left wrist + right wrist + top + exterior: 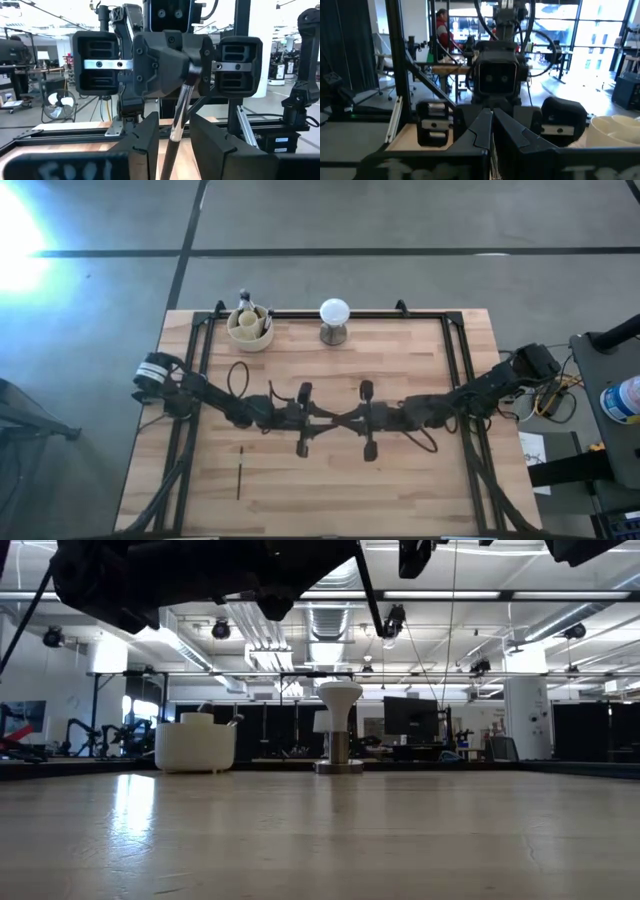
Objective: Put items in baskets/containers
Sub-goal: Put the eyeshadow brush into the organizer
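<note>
The makeup brush has to go in the cream cup. My left gripper should grab it next by its handle below the silver band (170, 155).
My two grippers meet nose to nose above the table's middle. My right gripper (352, 420) (492, 117) is shut on a thin makeup brush (181, 105) with a silver band. My left gripper (318, 420) (175, 122) is open, with one finger on each side of that brush and a gap to it on both sides. Another dark brush (240, 471) lies flat on the wood near the left front. The cream cup (250, 329) (195, 745) stands upright at the far edge, left of centre, with a few brushes sticking up out of it. My right gripper pinches the brush between its two fingers at one end (189, 82), coming level from the table's right. The brush points down across the fingers and hangs clear of the table. The right wrist view shows only a thin sliver between the closed fingers (485, 127).
A white ball on a metallic stand (334, 320) (340, 730) stands at the far edge, right of the cup. Black rails (200, 370) run along the left, right and far sides of the table. Bare wood lies in front of and behind the arms.
</note>
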Robot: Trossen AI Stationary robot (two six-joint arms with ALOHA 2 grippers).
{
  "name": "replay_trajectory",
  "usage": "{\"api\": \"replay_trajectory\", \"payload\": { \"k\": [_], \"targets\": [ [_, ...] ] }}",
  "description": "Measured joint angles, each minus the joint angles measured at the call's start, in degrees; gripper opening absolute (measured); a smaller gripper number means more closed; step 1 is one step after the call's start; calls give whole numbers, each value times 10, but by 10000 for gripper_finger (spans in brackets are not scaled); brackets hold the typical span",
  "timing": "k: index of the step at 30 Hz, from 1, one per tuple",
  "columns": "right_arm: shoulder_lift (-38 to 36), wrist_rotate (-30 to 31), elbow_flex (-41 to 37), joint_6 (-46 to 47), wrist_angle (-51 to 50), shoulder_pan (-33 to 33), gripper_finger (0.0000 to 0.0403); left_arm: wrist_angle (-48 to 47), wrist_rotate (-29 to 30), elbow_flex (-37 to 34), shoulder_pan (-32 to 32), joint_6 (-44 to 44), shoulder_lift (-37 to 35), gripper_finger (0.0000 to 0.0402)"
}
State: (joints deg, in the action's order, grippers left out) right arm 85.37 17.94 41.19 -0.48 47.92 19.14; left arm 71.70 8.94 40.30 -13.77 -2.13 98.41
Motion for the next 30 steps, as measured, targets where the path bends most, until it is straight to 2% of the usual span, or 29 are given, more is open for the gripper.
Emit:
{"api": "replay_trajectory", "payload": {
  "k": [4,8,15,19,24,27,30],
  "targets": [
    [0,0,0,-2,7,0,8,0,1,3,3,-2,0,76],
    [0,3,-1,-3,7,-1,8,2,9,4,3,-14,-1,18],
    [0,14,-1,3,5,-1,10,-43,57,4,2,-23,-25,9],
    [-4,60,-1,1,-20,0,27,-81,125,-7,2,-38,-60,9],
    [-9,102,-3,-2,-75,2,56,-134,265,-27,17,-79,-121,9],
    [-14,108,-3,-11,-84,0,64,-199,316,-36,53,-68,-167,9],
    [-17,106,-3,-11,-86,2,61,-285,335,-36,115,-25,-216,9]
  ]
}}
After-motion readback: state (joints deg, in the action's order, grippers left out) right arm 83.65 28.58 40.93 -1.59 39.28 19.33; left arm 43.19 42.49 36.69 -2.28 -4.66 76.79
